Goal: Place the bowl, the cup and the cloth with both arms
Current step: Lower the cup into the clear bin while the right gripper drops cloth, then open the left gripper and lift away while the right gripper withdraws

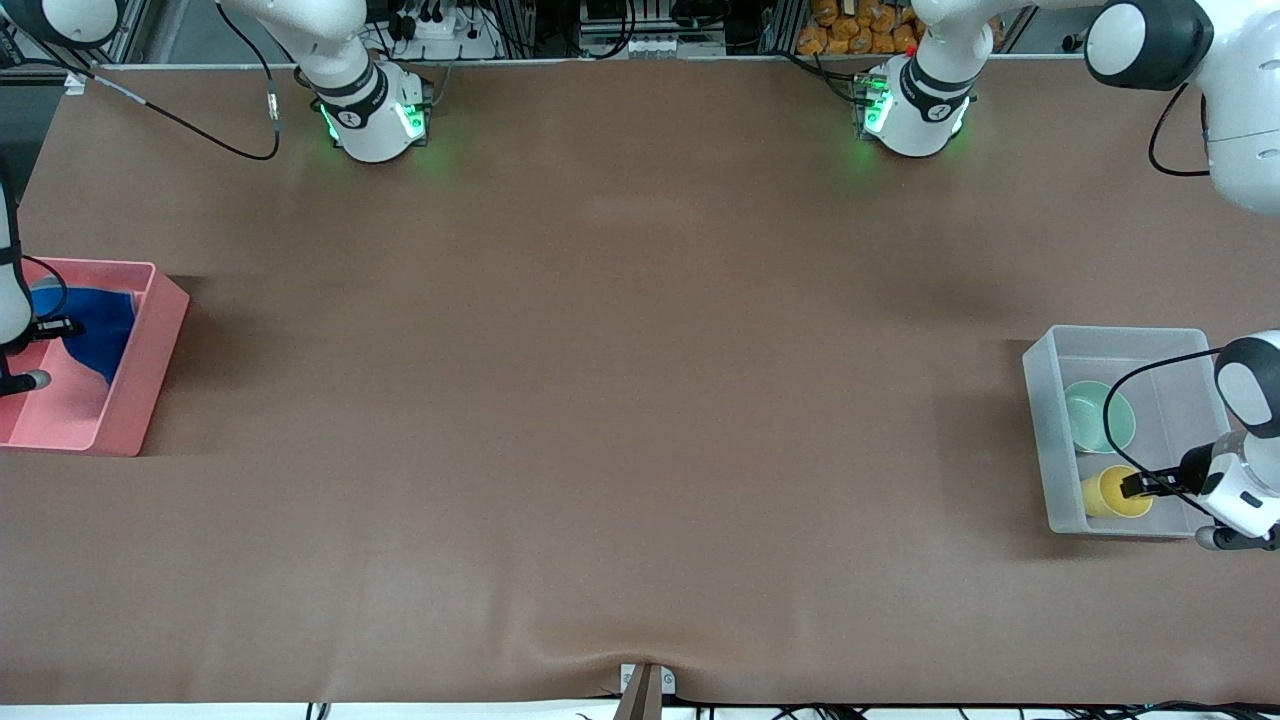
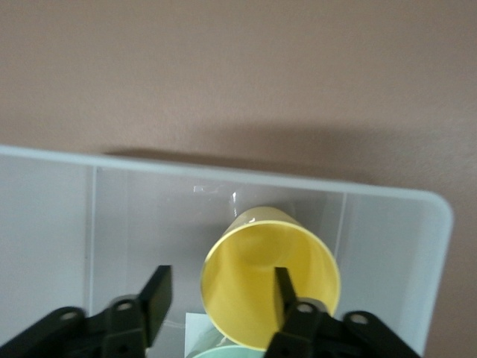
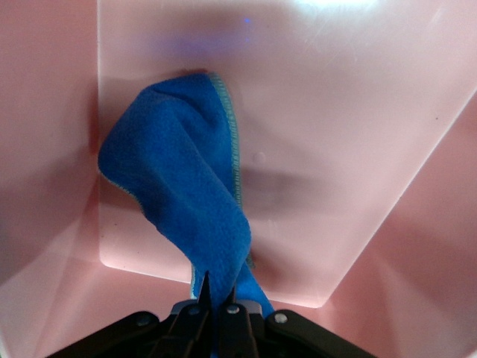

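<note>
The blue cloth (image 1: 100, 330) reaches the pink bin's bottom; my right gripper should open.
The yellow cup (image 1: 1108, 493) lies tipped in the clear bin (image 1: 1045, 440) at the left arm's end, nearer the front camera than the mint-green bowl (image 1: 1098, 416). My left gripper (image 1: 1138, 486) is open at the cup's mouth. In the left wrist view the left gripper (image 2: 220, 294) has one finger inside the cup (image 2: 261, 261) and one outside its wall; a sliver of the bowl (image 2: 223, 353) shows. My right gripper (image 1: 58, 327) is over the pink bin (image 1: 150, 350), shut on the blue cloth (image 1: 100, 330). In the right wrist view the cloth (image 3: 179, 179) hangs from the right gripper (image 3: 218, 294) down onto the bin floor (image 3: 335, 149).
The brown table mat (image 1: 620, 380) stretches between the two bins. The arm bases (image 1: 375, 115) stand along the edge farthest from the front camera. A small bracket (image 1: 645, 685) sits at the mat's edge nearest the front camera.
</note>
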Tool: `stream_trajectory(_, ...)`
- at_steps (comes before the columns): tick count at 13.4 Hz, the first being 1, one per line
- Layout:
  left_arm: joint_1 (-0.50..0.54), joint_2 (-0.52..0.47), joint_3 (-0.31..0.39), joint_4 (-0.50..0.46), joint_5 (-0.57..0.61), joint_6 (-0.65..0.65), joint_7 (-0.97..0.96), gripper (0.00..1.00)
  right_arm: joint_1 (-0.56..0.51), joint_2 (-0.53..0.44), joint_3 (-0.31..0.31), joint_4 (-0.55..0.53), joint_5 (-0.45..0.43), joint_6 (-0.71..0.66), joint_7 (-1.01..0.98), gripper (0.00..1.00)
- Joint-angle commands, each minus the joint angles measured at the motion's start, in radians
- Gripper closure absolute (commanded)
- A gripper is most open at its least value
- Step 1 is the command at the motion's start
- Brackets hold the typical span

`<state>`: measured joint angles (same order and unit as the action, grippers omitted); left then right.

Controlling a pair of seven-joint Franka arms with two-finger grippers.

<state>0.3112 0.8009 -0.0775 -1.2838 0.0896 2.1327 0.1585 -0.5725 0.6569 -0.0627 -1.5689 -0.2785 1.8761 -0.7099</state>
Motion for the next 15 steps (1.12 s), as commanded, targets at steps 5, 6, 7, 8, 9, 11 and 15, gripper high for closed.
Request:
stream_trajectory(5,-0.087,-0.158,-0.001,-0.035,0.019,-0.166,-0.054,0.00,-0.015,-0.051,0.024,0.020,0.036,-0.009,-0.040,0.00)
stream_trajectory(6,-0.104,-0.175,-0.001,-0.037,0.019,-0.192,-0.107,0.00,-0.006,-0.075,0.026,0.021,0.038,-0.021,-0.048,0.00)
stream_trajectory(7,-0.134,-0.189,-0.001,-0.039,0.019,-0.217,-0.159,0.00,0.009,-0.101,0.027,0.038,0.038,-0.059,-0.051,0.00)
stream_trajectory(8,-0.162,-0.203,-0.001,-0.040,0.019,-0.241,-0.210,0.00,0.035,-0.120,0.026,0.068,0.038,-0.108,-0.051,0.00)
stream_trajectory(9,-0.184,-0.222,-0.002,-0.040,0.019,-0.255,-0.230,0.00,0.055,-0.135,0.026,0.099,0.038,-0.164,-0.048,0.00)
stream_trajectory(11,-0.227,-0.293,-0.002,-0.089,0.019,-0.272,-0.238,0.00,0.095,-0.177,0.026,0.133,0.041,-0.241,-0.043,0.00)
stream_trajectory(15,-0.254,-0.527,-0.047,-0.332,0.007,-0.270,-0.261,0.00,0.169,-0.270,0.026,0.130,0.065,-0.287,0.016,0.00)
